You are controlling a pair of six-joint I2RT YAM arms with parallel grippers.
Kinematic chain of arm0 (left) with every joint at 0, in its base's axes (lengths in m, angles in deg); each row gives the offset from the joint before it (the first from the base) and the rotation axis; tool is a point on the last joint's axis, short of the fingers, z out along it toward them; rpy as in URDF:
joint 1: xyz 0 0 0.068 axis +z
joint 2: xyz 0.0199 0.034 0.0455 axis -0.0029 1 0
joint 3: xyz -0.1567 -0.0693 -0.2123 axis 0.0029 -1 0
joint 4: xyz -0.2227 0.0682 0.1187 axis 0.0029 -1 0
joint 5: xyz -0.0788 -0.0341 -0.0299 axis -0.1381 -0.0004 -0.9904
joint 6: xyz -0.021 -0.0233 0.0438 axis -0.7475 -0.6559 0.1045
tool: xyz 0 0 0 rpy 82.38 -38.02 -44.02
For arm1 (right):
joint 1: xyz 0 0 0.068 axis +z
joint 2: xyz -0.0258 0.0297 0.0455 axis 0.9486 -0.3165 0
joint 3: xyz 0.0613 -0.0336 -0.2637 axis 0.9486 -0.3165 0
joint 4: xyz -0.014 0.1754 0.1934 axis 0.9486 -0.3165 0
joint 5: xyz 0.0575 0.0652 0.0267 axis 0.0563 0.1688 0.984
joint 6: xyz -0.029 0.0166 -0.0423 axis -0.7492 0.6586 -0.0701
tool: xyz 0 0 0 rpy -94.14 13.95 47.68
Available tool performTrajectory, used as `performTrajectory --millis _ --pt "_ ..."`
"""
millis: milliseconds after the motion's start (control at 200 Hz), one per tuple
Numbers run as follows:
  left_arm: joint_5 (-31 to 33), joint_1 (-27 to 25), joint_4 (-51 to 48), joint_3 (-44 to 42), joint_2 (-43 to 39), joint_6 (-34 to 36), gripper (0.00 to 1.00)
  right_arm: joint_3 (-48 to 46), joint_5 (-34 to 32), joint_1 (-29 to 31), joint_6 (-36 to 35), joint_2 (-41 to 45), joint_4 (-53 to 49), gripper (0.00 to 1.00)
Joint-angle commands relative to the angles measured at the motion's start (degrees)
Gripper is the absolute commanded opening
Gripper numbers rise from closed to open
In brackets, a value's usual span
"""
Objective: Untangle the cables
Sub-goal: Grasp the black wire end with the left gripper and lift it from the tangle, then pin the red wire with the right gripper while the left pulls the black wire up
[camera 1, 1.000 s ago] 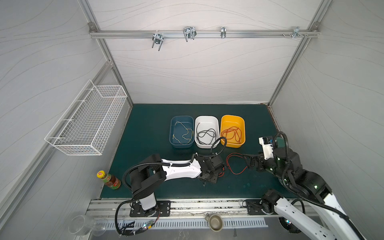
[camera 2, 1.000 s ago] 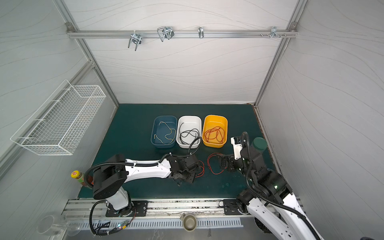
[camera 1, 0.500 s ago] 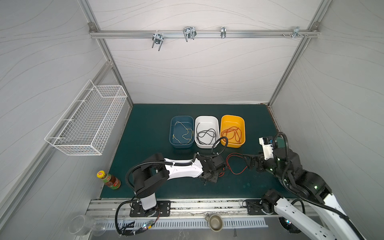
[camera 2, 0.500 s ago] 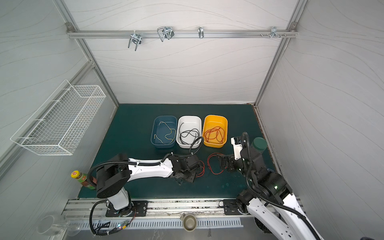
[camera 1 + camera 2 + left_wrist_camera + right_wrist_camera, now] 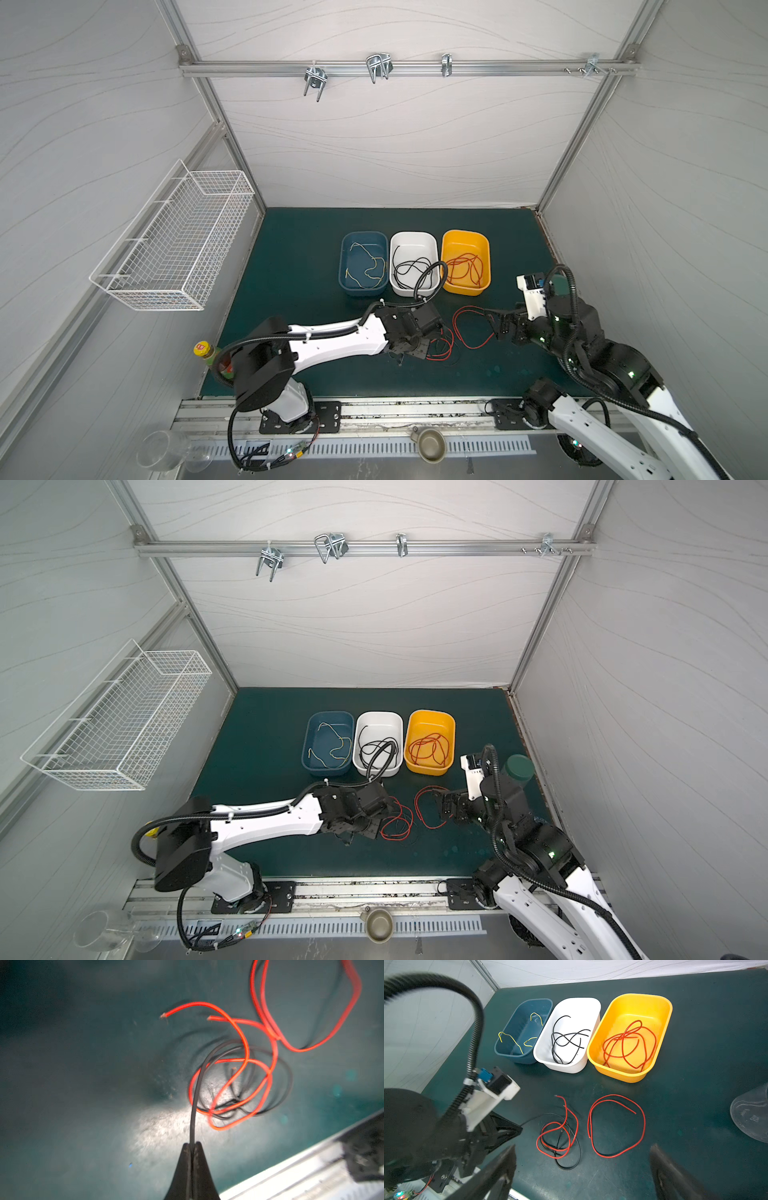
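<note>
The black cable should stay free to pull out, so my right gripper needs to grab the tangled red cable next by a red part alone.
A tangle of one red cable and one black cable (image 5: 442, 347) (image 5: 397, 825) (image 5: 558, 1138) lies on the green mat in front of the bins. My left gripper (image 5: 192, 1144) (image 5: 420, 351) is shut on the black cable (image 5: 195, 1093), which runs from its tips into the red loops (image 5: 245, 1059). A separate red cable (image 5: 616, 1126) (image 5: 469, 328) forms an open loop beside the tangle. My right gripper (image 5: 583, 1147) (image 5: 494, 322) is open just right of that loop, with nothing between its fingers (image 5: 500, 1167).
Three bins stand in a row behind: blue (image 5: 517, 1022) with pale yellow cables, white (image 5: 583, 1007) with black cables, yellow (image 5: 654, 1012) with red cables. A wire basket (image 5: 174, 237) hangs on the left wall. A bottle (image 5: 205, 351) stands front left, a green-lidded jar (image 5: 517, 766) at the right.
My left gripper has closed its jaws onto the black cable at the tangle. The right arm has stayed where it was, still open.
</note>
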Motion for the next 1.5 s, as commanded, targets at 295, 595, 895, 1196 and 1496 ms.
performTrajectory --millis 295,595,895,1196,1496 --pt "3.84 0.26 -6.34 4.54 -18.61 2.06 0.00 -1.01 11.29 2.90 -1.12 -3.24 3.66 0.98" --pt "3.08 0.18 -5.45 6.30 -26.33 2.25 0.00 -7.61 14.93 8.78 5.99 -5.62 15.54 0.92" --pt "1.17 0.18 -5.32 5.86 -28.61 2.25 0.00 -8.14 1.78 22.88 5.12 -15.31 22.79 0.85" --pt "0.04 0.09 -6.06 4.99 -30.55 2.60 0.00 -13.32 0.78 25.04 2.18 -15.33 32.63 0.81" --pt "-1.07 0.09 -6.80 4.29 -31.74 2.89 0.00 -13.28 0.56 25.56 -1.79 -18.00 35.41 0.52"
